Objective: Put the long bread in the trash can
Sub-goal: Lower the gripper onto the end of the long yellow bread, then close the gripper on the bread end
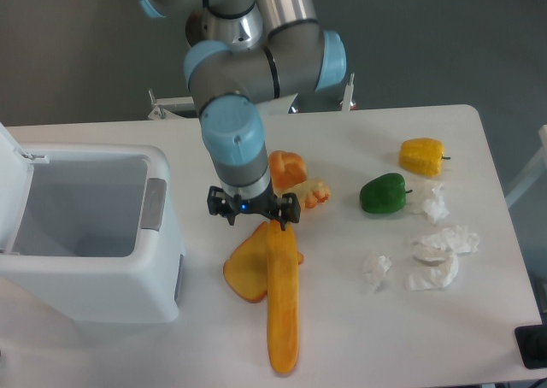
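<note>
The long bread point(283, 301) needs to go in the trash can point(85, 234), so my gripper needs to pick it up next by its end over the toast slice.
The long bread point(283, 301) lies lengthwise on the white table, its far end resting over a flat toast slice point(246, 271). My gripper point(253, 214) hangs open just above and slightly left of the loaf's far end, with nothing between its fingers. The trash can point(85, 234) stands at the left with its lid swung open, and its inside looks empty.
A golden-brown bread bun point(287, 167) and a small ridged roll point(312, 191) sit just behind the gripper. A green pepper point(383, 193) and a yellow pepper point(422, 155) lie to the right, with several crumpled white papers point(440, 255) near the right edge.
</note>
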`<state>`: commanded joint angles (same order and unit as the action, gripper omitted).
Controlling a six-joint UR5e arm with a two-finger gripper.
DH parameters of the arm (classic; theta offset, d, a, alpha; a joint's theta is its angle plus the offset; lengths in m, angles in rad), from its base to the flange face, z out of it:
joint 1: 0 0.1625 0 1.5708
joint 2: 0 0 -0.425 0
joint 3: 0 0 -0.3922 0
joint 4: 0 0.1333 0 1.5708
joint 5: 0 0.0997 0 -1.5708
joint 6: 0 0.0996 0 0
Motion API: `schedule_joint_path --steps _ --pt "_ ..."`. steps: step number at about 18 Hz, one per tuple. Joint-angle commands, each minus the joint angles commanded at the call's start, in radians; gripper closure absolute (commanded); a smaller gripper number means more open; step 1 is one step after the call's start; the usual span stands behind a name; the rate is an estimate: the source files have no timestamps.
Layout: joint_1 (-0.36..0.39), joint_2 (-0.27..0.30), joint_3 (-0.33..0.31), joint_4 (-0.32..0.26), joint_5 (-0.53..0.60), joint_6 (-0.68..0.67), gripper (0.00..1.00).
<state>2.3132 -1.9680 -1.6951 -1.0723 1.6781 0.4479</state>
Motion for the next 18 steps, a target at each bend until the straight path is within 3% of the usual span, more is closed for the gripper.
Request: schedule_joint_path --steps 7,18 --pt "0.031 -0.078 0.072 0.014 0.0 -0.002 0.0" --pt "0.051 -0.106 0.057 0.009 -0.006 0.021 0.01"
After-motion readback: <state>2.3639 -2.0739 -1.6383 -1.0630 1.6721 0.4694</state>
